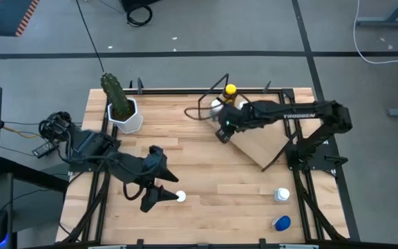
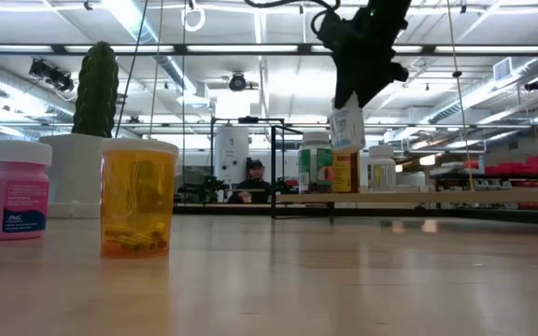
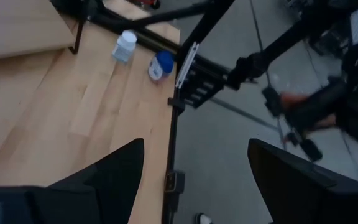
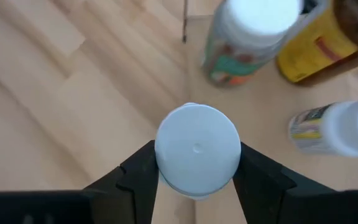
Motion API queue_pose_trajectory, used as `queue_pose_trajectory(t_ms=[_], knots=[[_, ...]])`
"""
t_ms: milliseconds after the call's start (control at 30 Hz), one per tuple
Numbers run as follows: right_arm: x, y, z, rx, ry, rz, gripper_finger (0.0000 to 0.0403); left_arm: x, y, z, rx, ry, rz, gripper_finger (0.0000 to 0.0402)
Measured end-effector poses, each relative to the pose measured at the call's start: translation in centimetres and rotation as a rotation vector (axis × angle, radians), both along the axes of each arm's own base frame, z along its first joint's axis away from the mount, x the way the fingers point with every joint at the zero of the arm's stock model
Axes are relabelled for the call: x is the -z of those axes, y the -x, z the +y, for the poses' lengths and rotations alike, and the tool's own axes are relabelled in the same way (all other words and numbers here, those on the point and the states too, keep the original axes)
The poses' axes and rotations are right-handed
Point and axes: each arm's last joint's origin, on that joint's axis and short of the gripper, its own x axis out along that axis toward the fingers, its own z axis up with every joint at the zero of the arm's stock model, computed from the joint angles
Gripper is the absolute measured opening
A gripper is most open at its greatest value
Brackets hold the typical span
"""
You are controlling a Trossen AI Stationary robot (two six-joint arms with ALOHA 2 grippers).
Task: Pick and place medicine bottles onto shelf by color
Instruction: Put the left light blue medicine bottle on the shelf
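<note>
My right gripper should lower the white-capped bottle (image 4: 197,149) before it opens. The bottle is above the shelf board (image 4: 260,124), near its edge in the right wrist view, and would fall if I let go now.
My right gripper (image 1: 223,133) hangs over the near left end of the shelf (image 1: 261,145), shut on a white-capped bottle (image 4: 197,149). In the low view this bottle (image 2: 348,126) is clear above the board (image 2: 409,197). On the shelf stand a white-capped bottle with a green label (image 4: 247,37), a yellow-capped bottle (image 1: 230,90) and another white bottle (image 4: 340,127). A pink bottle (image 2: 17,201) and an orange bottle (image 2: 138,196) stand on the table near its front left. My left gripper (image 1: 164,197) waits open above that area, holding nothing. My right gripper pinches the bottle between its two fingers (image 4: 138,171) at the sides of its white cap (image 4: 166,177). The fingers come from above, slanting down. The bottle hangs below them, nearly upright and lifted clear of the shelf board.
A potted cactus (image 1: 121,104) stands at the far left of the table. A white bottle (image 1: 282,195) and a blue-capped bottle (image 1: 280,223) stand near the front right corner. A small white cap (image 1: 180,197) shows beside my left gripper. A person (image 2: 253,177) sits far behind the table.
</note>
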Motion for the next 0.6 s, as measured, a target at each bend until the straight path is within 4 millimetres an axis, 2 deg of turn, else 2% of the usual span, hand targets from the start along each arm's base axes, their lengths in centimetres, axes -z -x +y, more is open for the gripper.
queue_pose_trajectory(t_ms=[200,600], knots=[[0.4,0.3,-1.9,0.063,-0.008,-0.002,0.0184,0.1,1.3,0.0,0.023,-0.032,0.056,0.0293],[5.0,0.8,-2.3,0.148,-0.07,-0.016,0.0184,-1.1,3.0,1.2,-0.005,-0.023,0.016,0.0293]])
